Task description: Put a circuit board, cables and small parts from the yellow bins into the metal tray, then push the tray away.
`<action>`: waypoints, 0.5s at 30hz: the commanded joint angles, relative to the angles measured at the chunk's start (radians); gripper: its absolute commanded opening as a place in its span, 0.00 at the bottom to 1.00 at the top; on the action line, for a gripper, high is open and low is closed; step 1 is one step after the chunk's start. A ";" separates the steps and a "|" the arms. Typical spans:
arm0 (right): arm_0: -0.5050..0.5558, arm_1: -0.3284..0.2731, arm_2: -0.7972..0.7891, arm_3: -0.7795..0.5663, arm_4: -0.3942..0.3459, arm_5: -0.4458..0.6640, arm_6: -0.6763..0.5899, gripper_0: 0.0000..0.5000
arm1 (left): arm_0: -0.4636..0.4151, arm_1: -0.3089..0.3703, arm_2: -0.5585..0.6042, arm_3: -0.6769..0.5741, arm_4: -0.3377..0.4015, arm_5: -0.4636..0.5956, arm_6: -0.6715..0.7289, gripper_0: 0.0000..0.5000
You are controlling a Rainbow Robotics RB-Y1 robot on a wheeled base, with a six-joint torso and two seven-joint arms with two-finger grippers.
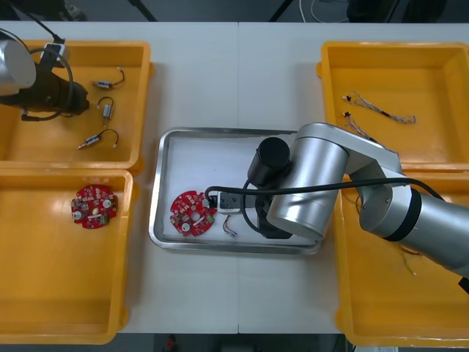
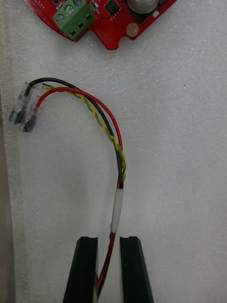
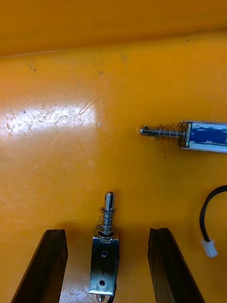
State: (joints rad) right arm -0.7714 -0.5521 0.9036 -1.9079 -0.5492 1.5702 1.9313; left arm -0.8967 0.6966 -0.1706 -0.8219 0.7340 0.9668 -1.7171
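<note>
The small metal part has a thin round plunger wrapped in a spring [image 3: 107, 215] sticking out of it. I should grab the small metal part next with my left gripper by its flat-sided body [image 3: 104, 265].
My right gripper [image 2: 109, 265] is low over the metal tray [image 1: 163, 192] and opening around a red and yellow cable [image 2: 116, 142]. The cable's free end lies on the tray's white floor [image 2: 179, 142], next to a round red circuit board [image 1: 190, 213]. My left gripper [image 3: 107, 232] is open down in the far left yellow bin [image 1: 139, 55]. A small metal part [image 3: 105, 248] lies between its fingers [image 3: 47, 265], untouched. A second small metal part [image 3: 201, 135] lies just beyond them.
Another red circuit board [image 1: 94, 206] lies in the near left bin [image 1: 44, 308]. Thin cables [image 1: 381, 110] lie in the far right bin [image 1: 440, 59]. Small metal parts with black leads [image 1: 99, 139] are scattered near the left gripper. My right arm [image 1: 322, 183] covers the tray's right half.
</note>
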 commanded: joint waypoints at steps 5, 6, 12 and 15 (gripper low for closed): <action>0.011 0.026 -0.057 -0.020 -0.014 0.001 0.014 1.00 | -0.042 -0.003 -0.058 0.038 0.004 -0.037 -0.064 0.96; 0.015 0.027 -0.068 -0.025 -0.018 0.008 0.012 1.00 | -0.042 -0.003 -0.058 0.038 0.005 -0.037 -0.064 0.45; 0.034 0.063 -0.170 -0.066 -0.011 0.120 0.015 1.00 | -0.042 -0.003 -0.058 0.038 0.008 -0.025 -0.062 0.00; 0.038 0.089 -0.236 -0.102 -0.002 0.211 0.009 1.00 | -0.042 -0.003 -0.047 0.036 0.008 -0.010 -0.062 0.00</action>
State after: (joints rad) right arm -0.7493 -0.5102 0.7573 -1.9426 -0.5572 1.7232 1.9314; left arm -0.9144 0.6967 -0.2095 -0.7919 0.7369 0.9371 -1.7171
